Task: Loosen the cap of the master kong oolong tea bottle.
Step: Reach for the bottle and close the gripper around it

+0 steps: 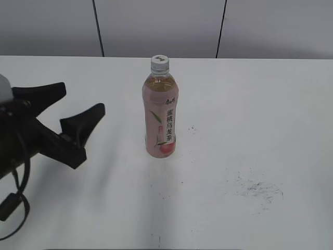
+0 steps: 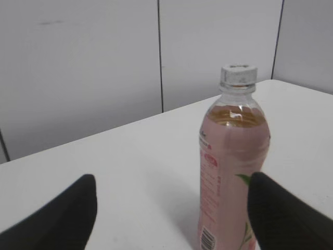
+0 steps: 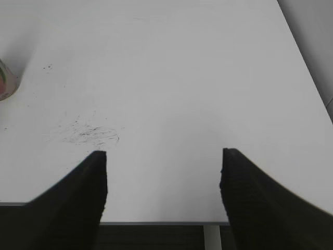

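The bottle's shoulder (image 1: 159, 81) slopes in toward the cap. Next, my left gripper grabs the bottle by its labelled body (image 1: 160, 124), since straight sides face each other there.
The master kong oolong tea bottle (image 1: 161, 117) stands upright near the middle of the white table, its pink-and-white label facing me. The white ribbed cap (image 1: 159, 63) sits on its neck. In the left wrist view the bottle (image 2: 229, 172) and the cap (image 2: 238, 76) stand ahead, toward the right finger. My left gripper (image 1: 83, 101) is open and empty, a short way left of the bottle; it also shows in the left wrist view (image 2: 171, 200). My right gripper (image 3: 164, 172) is open and empty over the table's near right edge. It does not show in the exterior view.
Dark scuff marks (image 1: 257, 188) lie on the white table (image 1: 250, 104) right of the bottle; they also show in the right wrist view (image 3: 91, 134). The table's front edge (image 3: 161, 223) runs under the right gripper. A grey panelled wall (image 1: 156, 26) stands behind.
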You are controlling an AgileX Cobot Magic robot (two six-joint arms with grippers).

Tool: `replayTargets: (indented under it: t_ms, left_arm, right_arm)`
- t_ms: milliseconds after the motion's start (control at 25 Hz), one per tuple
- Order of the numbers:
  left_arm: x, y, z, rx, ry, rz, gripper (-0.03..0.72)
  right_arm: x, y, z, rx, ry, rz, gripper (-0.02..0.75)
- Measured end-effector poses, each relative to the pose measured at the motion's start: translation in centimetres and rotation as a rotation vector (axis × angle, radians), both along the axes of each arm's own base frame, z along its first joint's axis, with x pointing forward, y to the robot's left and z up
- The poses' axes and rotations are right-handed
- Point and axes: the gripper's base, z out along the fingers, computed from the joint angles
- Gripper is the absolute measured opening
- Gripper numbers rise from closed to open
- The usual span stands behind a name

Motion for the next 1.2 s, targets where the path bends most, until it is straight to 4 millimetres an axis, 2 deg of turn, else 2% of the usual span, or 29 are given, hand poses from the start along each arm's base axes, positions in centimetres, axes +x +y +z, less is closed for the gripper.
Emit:
replayTargets:
  t_ms: [160,240,520,760,1200]
  left_arm:
    - [0.4,-0.7,-4.0,0.064,0.133,-0.048,0.574]
    - [0.7,-1.2,-5.2,0.082,0.179,-0.077,0.579]
    - [3.2,-3.5,-5.0,0.041,0.129,-0.163,0.582]
    - [5.2,-5.1,-6.8,0.022,0.166,-0.21,0.583]
    - [8.9,-7.7,-7.7,-0.032,0.136,-0.267,0.585]
  right_arm:
    - [0.0,0.0,0.0,0.004,0.0,0.003,0.515]
    - [0.0,0.0,0.0,0.004,0.0,0.003,0.515]
    - [0.0,0.0,0.0,0.002,0.0,0.002,0.515]
    - [0.0,0.0,0.0,0.002,0.0,0.002,0.515]
    - [0.0,0.0,0.0,0.002,0.0,0.002,0.515]
